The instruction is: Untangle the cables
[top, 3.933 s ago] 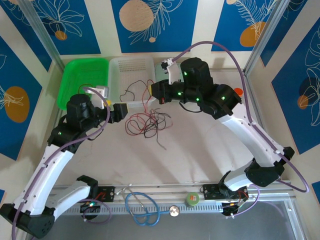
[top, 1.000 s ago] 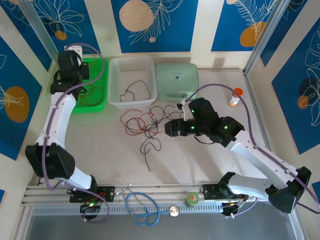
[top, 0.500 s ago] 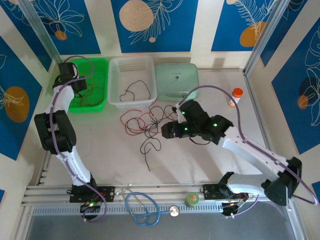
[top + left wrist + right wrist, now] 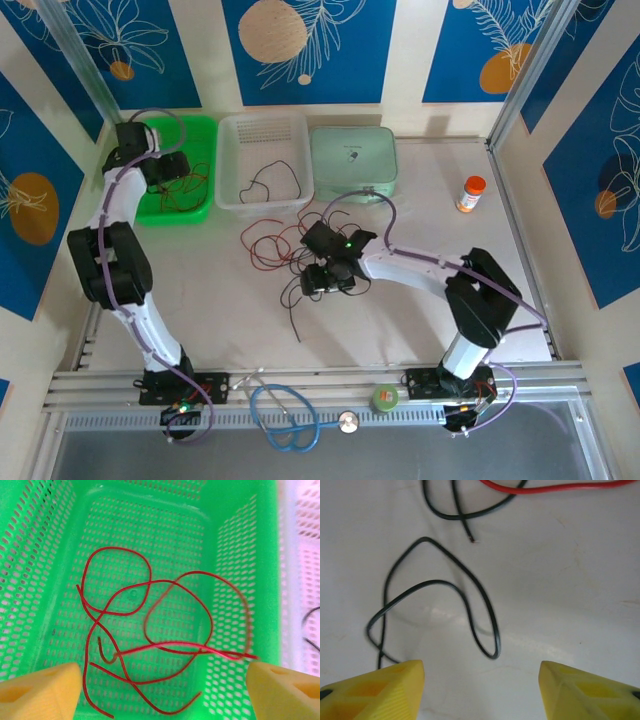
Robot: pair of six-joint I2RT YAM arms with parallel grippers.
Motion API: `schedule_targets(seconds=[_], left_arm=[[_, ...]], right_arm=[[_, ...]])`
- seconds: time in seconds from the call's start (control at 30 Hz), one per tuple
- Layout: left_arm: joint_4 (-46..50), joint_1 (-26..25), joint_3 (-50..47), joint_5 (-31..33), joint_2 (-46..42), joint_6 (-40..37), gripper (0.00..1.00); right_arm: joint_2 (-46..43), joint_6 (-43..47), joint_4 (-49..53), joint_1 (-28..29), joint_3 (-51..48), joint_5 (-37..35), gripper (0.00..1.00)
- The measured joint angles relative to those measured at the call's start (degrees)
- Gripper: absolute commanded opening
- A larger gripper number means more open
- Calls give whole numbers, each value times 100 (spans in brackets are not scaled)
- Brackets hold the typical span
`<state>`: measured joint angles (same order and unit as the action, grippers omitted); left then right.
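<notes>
Next, my right gripper grabs the black cable at its loop's bend (image 4: 493, 653) to untangle it alone and leaves the red cable.
A tangle of red and black cables (image 4: 282, 246) lies on the table in the top view. Loose red cables (image 4: 150, 640) rest in the green basket (image 4: 240, 555), and one black cable (image 4: 265, 180) lies in the white basket (image 4: 262, 128). My left gripper (image 4: 162, 700) hovers open above the green basket (image 4: 200, 128) with nothing between its yellow fingers (image 4: 42, 690). My right gripper (image 4: 480, 695) is open just above the table. A black cable loop (image 4: 440, 587) lies in front of its fingers (image 4: 372, 690), and a red cable (image 4: 555, 487) runs beyond that. The right gripper (image 4: 318, 280) is at the tangle's lower right edge.
A pale green box (image 4: 352, 160) stands right of the white basket. An orange-capped bottle (image 4: 470, 193) is at the far right. A light-blue stethoscope (image 4: 285, 420) and a green tape roll (image 4: 383, 398) lie along the near rail.
The right gripper has swung left and dropped low over the black cable loop. The left gripper has moved above the green basket and dropped lower.
</notes>
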<state>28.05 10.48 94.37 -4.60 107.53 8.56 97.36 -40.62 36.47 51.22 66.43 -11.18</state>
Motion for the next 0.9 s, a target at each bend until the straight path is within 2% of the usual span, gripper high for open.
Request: schedule_targets(seconds=[0.07,0.37,0.4,0.53,0.6,0.9], left_arm=[[92,-22,98,-101,-238,-4,90],[358,-201,363,-402,-1534,4,93],[400,-214,363,-420,-1648,17,93],[459,-225,205,-439,-2142,179,92],[468,-225,-57,-461,-2444,330,89],[507,-308,-1919,-629,-3775,1016,85]], right_arm=[[197,-63,-55,-2,11,-76,54],[562,-162,-282,-66,109,-192,3],[562,-144,-286,-66,142,-201,0],[503,-133,-267,-63,256,-240,0],[339,-90,-181,-52,308,-264,0],[-1250,330,361,304,1331,-479,0]])
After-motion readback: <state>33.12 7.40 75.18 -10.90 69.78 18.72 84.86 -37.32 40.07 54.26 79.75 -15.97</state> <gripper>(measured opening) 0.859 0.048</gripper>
